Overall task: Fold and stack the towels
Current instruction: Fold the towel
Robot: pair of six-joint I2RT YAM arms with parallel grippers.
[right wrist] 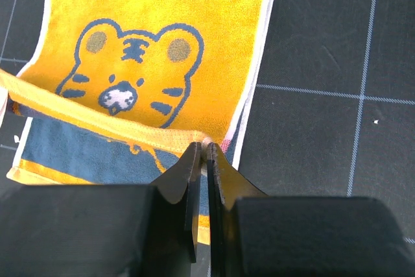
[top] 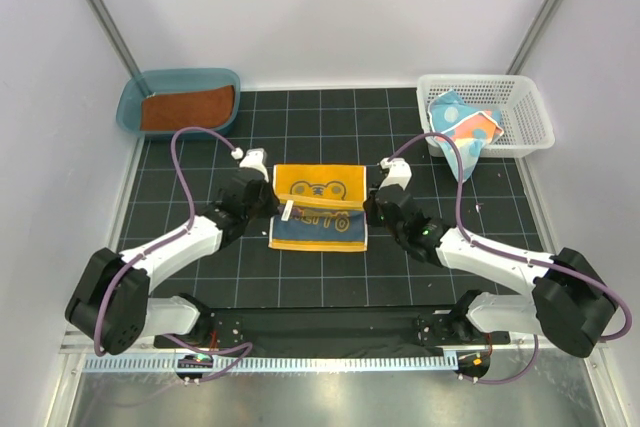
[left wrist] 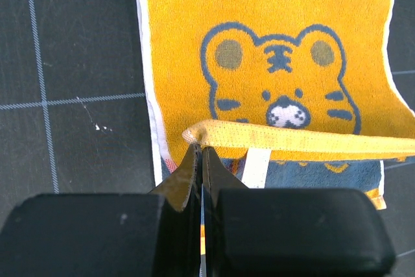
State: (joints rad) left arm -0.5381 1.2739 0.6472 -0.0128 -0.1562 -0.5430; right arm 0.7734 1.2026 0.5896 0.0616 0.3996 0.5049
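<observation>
My right gripper should keep hold of the lifted border end and first lower it about 6 cm and bring it about 3 cm back toward my base, to the towel's near yellow edge, before letting go. It would drop short if released now.
A navy and yellow-orange towel (top: 318, 209) with a tiger face lies on the black grid mat between the arms. My left gripper (top: 278, 205) is shut on its left corner and my right gripper (top: 368, 207) is shut on its right corner. The yellow border edge (left wrist: 305, 139) is lifted and stretched between them over the towel. In the left wrist view my gripper (left wrist: 202, 150) pinches the border; in the right wrist view my gripper (right wrist: 206, 146) pinches the other end over the towel (right wrist: 149, 63). A rust-brown towel (top: 187, 108) lies in the teal tub. A teal spotted towel (top: 462, 127) hangs from the white basket.
The teal tub (top: 131, 102) stands at the back left and the white lattice basket (top: 528, 112) at the back right. Purple cables loop over both arms. A metal rail runs along the near edge.
</observation>
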